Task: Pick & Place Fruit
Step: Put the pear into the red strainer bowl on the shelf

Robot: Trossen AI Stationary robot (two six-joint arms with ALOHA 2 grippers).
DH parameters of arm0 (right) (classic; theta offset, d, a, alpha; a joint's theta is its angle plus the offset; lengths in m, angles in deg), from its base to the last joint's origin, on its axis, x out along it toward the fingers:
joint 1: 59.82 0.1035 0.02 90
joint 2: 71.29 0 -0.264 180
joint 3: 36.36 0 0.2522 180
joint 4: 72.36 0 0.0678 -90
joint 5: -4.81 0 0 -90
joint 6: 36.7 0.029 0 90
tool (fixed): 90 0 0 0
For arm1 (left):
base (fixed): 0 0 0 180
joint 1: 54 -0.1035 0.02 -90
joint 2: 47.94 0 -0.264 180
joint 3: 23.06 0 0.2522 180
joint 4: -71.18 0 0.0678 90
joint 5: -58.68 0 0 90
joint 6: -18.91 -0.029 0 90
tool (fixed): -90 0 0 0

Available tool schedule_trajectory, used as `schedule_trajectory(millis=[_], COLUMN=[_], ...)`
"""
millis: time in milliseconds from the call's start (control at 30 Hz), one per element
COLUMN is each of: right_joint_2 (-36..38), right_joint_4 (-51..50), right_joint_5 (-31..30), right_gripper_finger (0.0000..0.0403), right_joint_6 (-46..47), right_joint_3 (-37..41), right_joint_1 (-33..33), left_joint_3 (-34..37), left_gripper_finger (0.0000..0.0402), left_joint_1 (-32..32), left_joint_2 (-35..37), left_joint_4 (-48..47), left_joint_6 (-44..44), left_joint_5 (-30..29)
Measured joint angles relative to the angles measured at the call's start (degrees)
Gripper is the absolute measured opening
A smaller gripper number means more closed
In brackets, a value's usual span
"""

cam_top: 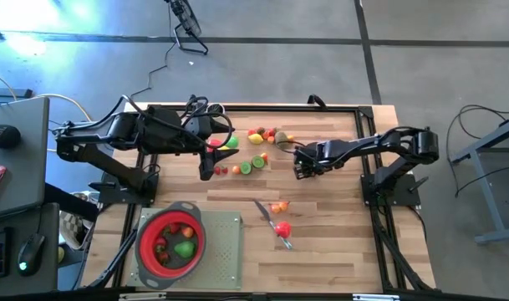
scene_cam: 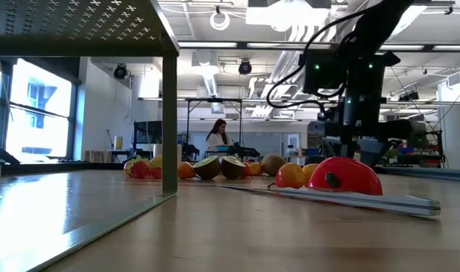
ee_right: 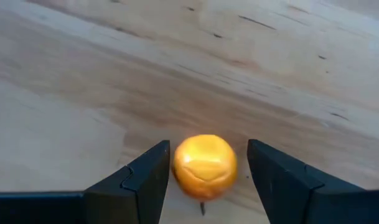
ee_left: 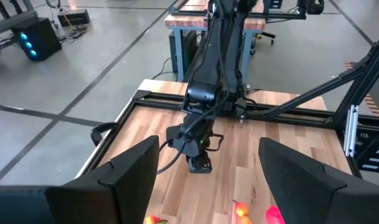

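Observation:
The fingers of my right gripper are on either side of the orange fruit in the right wrist view, so I need to close them on it now.
A small round orange fruit [ee_right: 205, 167] lies on the wooden table, and my right gripper [ee_right: 208, 144] hangs over it, pointing down and open. One finger stands on each side of the fruit, with a narrow gap at both. In the high view this gripper [cam_top: 302, 167] hides that fruit. More toy fruits lie in a cluster [cam_top: 264, 136] at the far middle and in another [cam_top: 241, 167] nearer the left arm. My left gripper [ee_left: 208, 142] is held high above the table's left part [cam_top: 216, 138], open and empty, pointing about level toward the right arm.
A red strainer [cam_top: 170, 242] with a few fruits in it stands on a raised, perforated metal stand [cam_top: 225, 251] at the near left. A slim grey knife [cam_top: 262, 209] lies mid-table beside small orange fruits [cam_top: 279, 206] and a red fruit [cam_top: 281, 228].

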Motion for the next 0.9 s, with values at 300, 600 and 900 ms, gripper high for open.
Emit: schedule_trajectory(millis=[300, 600, 900], right_joint_2=[0.0, 0.0, 1.1], right_joint_4=[-0.1, 0.2, 2.4], right_joint_5=[-0.6, -0.6, 0.6], right_gripper_finger=[0.0162, 0.0121, 0.0108], right_joint_6=[-0.1, -0.1, -1.7], right_joint_3=[0.1, 0.1, 0.1], right_joint_1=[0.0, 0.0, 0.2], left_joint_3=[0.0, 0.0, 0.1], left_gripper_finger=[0.0271, 0.0271, 0.0271], left_joint_1=[0.0, 0.0, 0.0], left_joint_2=[0.0, 0.0, 0.5], left_joint_4=[-0.1, -0.6, -0.7], left_joint_6=[0.0, 0.3, 0.4], left_joint_5=[0.0, 0.0, -0.1])
